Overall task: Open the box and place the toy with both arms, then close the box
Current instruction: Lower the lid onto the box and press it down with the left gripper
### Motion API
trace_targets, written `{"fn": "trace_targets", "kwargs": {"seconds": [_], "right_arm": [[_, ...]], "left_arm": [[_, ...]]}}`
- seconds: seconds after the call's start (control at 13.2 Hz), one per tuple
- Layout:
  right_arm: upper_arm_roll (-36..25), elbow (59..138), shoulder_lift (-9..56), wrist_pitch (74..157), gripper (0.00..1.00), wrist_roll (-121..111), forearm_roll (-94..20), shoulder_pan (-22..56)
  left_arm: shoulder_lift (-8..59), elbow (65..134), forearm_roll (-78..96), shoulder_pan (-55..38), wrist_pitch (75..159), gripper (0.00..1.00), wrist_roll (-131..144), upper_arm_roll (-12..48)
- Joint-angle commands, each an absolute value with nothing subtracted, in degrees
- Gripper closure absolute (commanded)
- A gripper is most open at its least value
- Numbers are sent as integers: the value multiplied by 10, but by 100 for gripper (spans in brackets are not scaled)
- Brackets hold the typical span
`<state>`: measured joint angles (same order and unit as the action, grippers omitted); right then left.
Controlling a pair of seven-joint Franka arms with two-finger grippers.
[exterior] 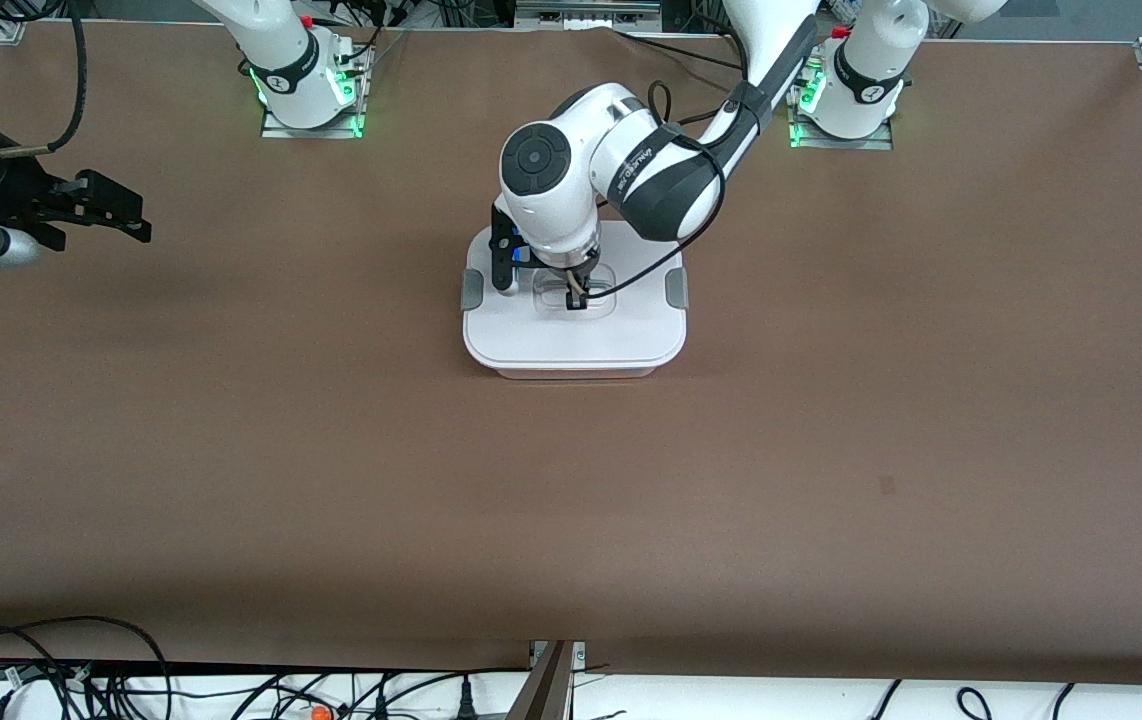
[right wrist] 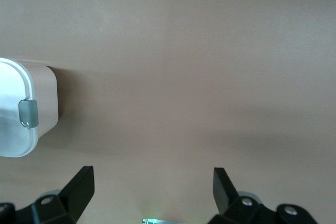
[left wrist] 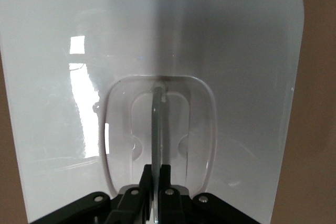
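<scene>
In the front view the white lid's lower edge (exterior: pixel 574 364) lies on the box's pink rim (exterior: pixel 574 374), so it is time for my left gripper to release the lid now.
The box (exterior: pixel 571 345) stands in the middle of the table with its white lid (left wrist: pixel 236 51) on and a grey clip (exterior: pixel 471 289) at each end. My left gripper (exterior: pixel 576 298) reaches straight down into the lid's clear recess and is shut on the thin upright handle (left wrist: pixel 157 124), seen in the left wrist view with the left gripper (left wrist: pixel 160 169) pinching it. My right gripper (exterior: pixel 141 215) hangs open over bare table toward the right arm's end, holding nothing; the right wrist view shows this gripper (right wrist: pixel 154 174) with the box's white wall (right wrist: pixel 44 98) off to one side. The toy is out of view.
The brown table (exterior: pixel 331 450) stretches wide around the box on every side. Both arm bases (exterior: pixel 306 85) stand at the table's edge farthest from the front camera. Loose cables (exterior: pixel 81 670) lie below the table's nearest edge.
</scene>
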<state>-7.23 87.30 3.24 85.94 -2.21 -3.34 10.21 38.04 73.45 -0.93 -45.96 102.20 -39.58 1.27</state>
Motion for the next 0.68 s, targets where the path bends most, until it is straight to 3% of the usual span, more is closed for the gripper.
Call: {"fn": "trace_targets", "kwargs": {"seconds": [0.0, 0.08, 0.15, 0.61], "right_arm": [[-71, 882, 26, 866, 0, -24, -25, 103], [-71, 883, 26, 866, 0, -24, -24, 103], [-71, 883, 26, 866, 0, -25, -24, 103], [-71, 884, 28, 867, 0, -32, -24, 103]], "left_arm": [[403, 717, -25, -468, 1019, 100, -386, 6], [402, 716, -25, -468, 1019, 32, -375, 5], [399, 705, -27, -468, 1018, 0, -357, 4], [379, 617, 6, -366, 953, 0, -340, 5]]}}
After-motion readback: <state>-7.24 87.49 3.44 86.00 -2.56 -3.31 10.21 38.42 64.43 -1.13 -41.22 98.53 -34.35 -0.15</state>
